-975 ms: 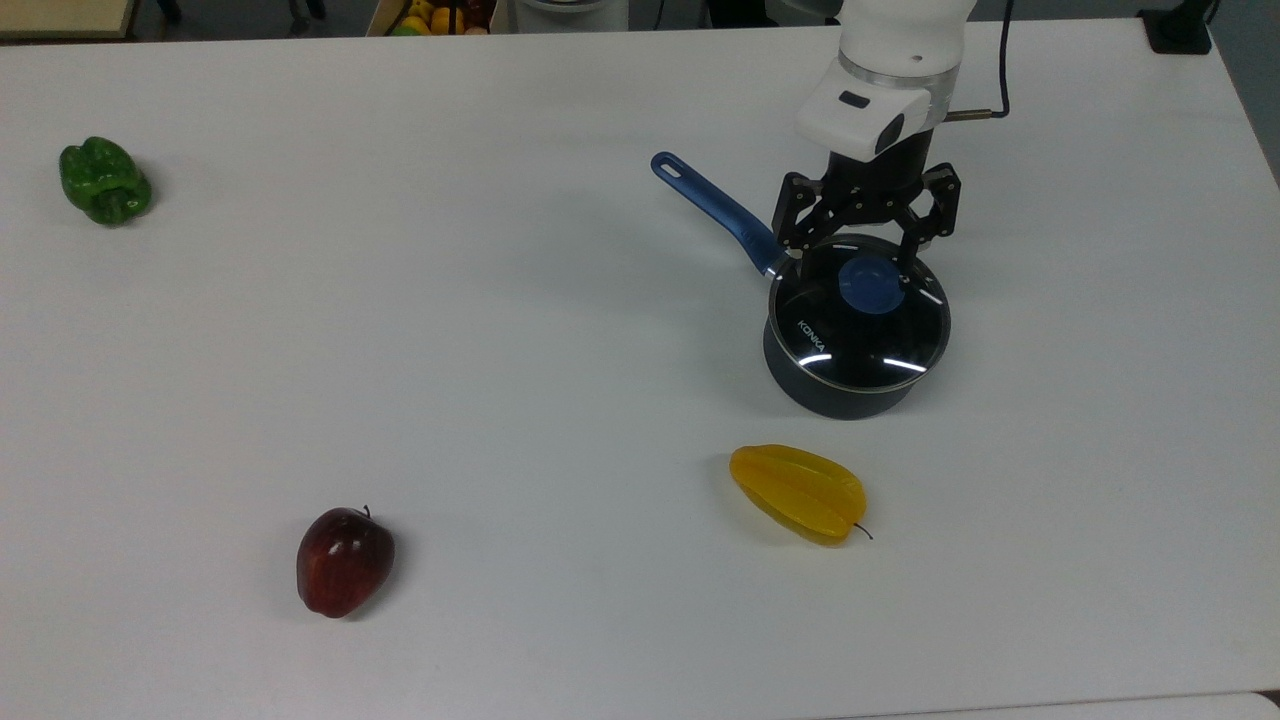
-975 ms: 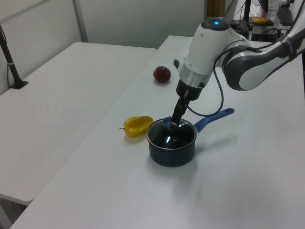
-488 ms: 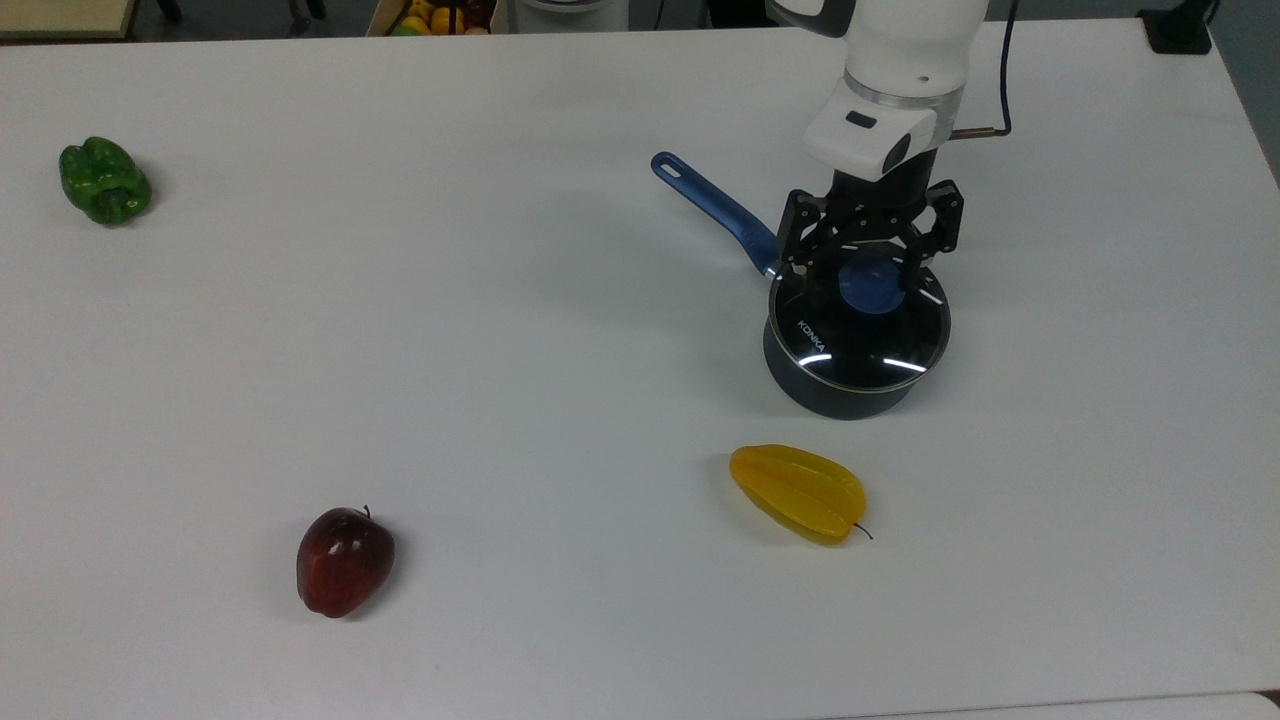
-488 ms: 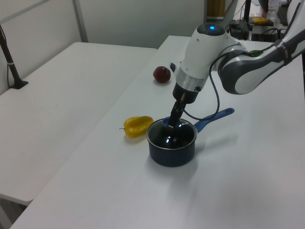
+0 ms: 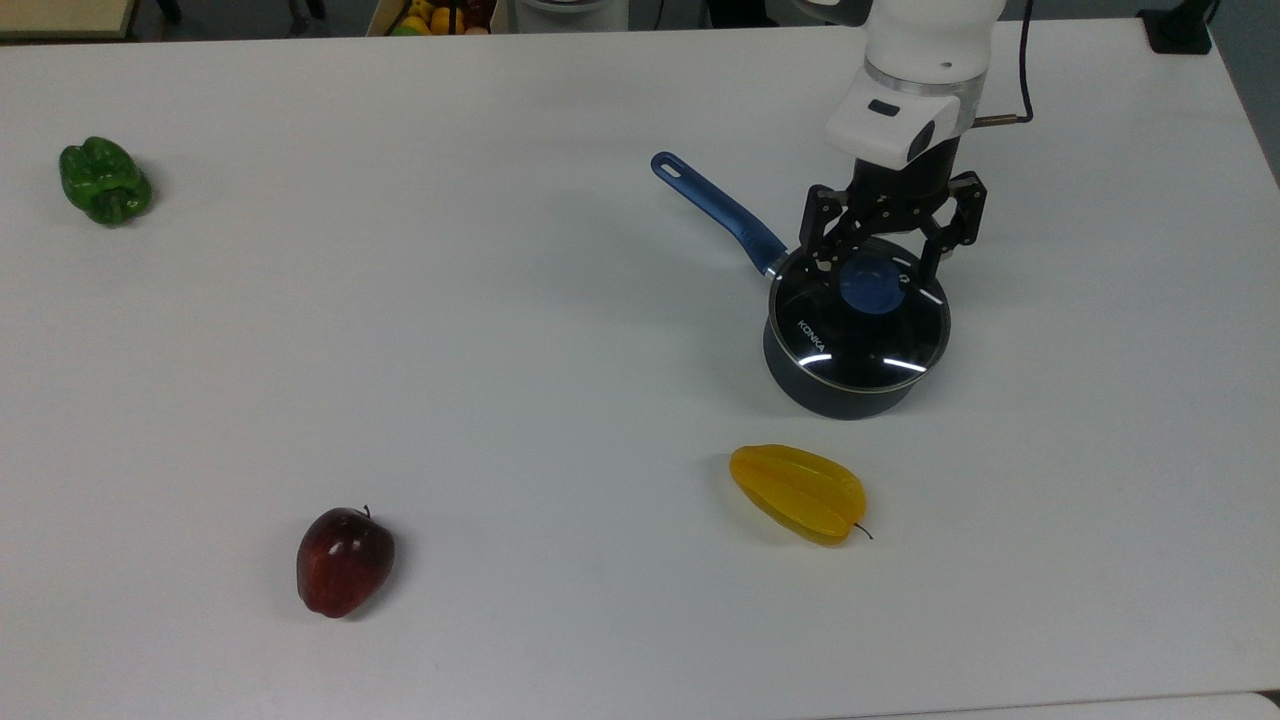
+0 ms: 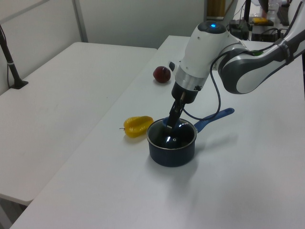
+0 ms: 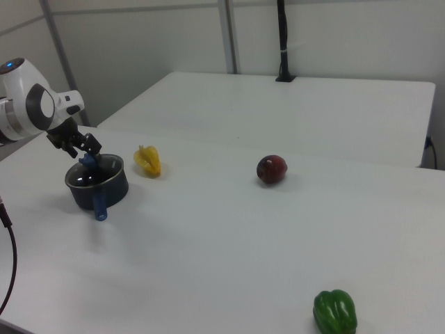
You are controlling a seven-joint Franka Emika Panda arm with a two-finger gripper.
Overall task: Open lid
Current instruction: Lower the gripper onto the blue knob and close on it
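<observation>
The gripper should open the saucepan (image 6: 171, 155) next, so it should grab the glass lid by its blue knob (image 6: 167, 121).
The round glass lid (image 5: 858, 335) with "KONKA" lettering and a blue knob (image 5: 872, 284) sits flat on the dark saucepan (image 5: 835, 392), whose blue handle (image 5: 712, 207) points to the top view's upper left. My gripper (image 5: 873, 267) hangs directly over the lid's far half, open, one finger on each side of the knob and not closed on it. In the left view the gripper (image 6: 170, 123) reaches down to the lid (image 6: 172, 137). The right view has the gripper (image 7: 86, 158) at the pan (image 7: 99, 185) on the far left.
On the white table (image 5: 500, 350), a yellow starfruit (image 5: 798, 493) lies just in front of the pan. A red apple (image 5: 344, 561) sits at the top view's lower left and a green pepper (image 5: 104, 181) at its far left. The arm's cable (image 5: 1020, 70) trails behind.
The gripper has shifted a little to the top view's right over the lid, staying open around the knob. The lid and pan have not moved.
</observation>
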